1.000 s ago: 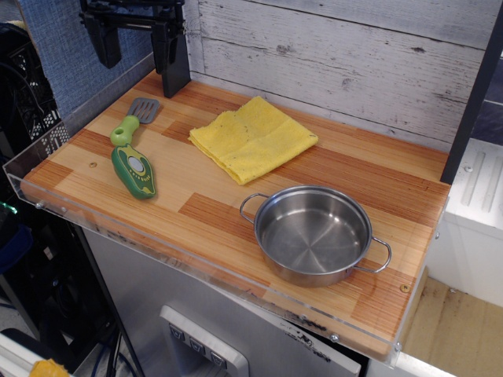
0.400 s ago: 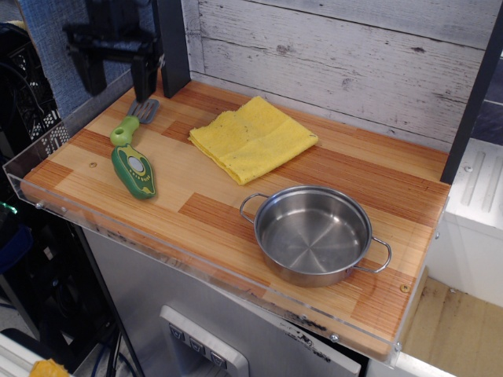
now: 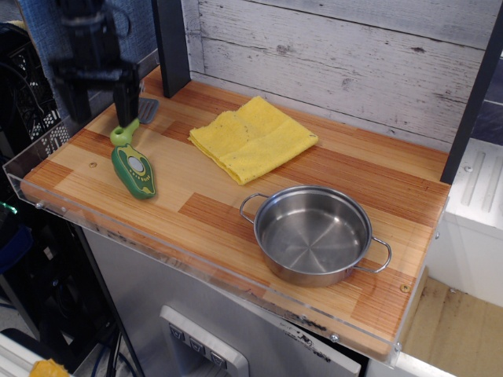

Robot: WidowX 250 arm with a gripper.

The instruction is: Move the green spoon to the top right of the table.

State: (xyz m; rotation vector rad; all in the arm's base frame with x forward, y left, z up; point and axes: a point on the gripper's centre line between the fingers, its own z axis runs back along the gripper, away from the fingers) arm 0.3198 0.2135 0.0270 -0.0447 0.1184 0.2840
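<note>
I will grab the spatula by its lime-green handle (image 3: 124, 133) with my gripper next. Then I should move the spatula to the table corner behind the steel pot.
The green spatula (image 3: 122, 134) lies at the table's far left, with its lime-green handle toward the front and its grey slotted head toward the back. The head is partly hidden behind my right finger (image 3: 126, 98). My gripper (image 3: 98, 116) is open and hangs just above and to the left of the spatula. Its jaws are spread wide and hold nothing. The table (image 3: 377, 181) is a striped wooden board with clear acrylic edging.
A dark green avocado-shaped toy (image 3: 134, 170) lies just in front of the spatula's handle. A yellow cloth (image 3: 251, 135) lies at the back middle. A steel pot (image 3: 314, 233) stands at the front right. A black post (image 3: 171, 47) stands at the back left.
My gripper has moved down and to the left, from beside the black post to just over the spatula. The spatula and the other objects have not moved.
</note>
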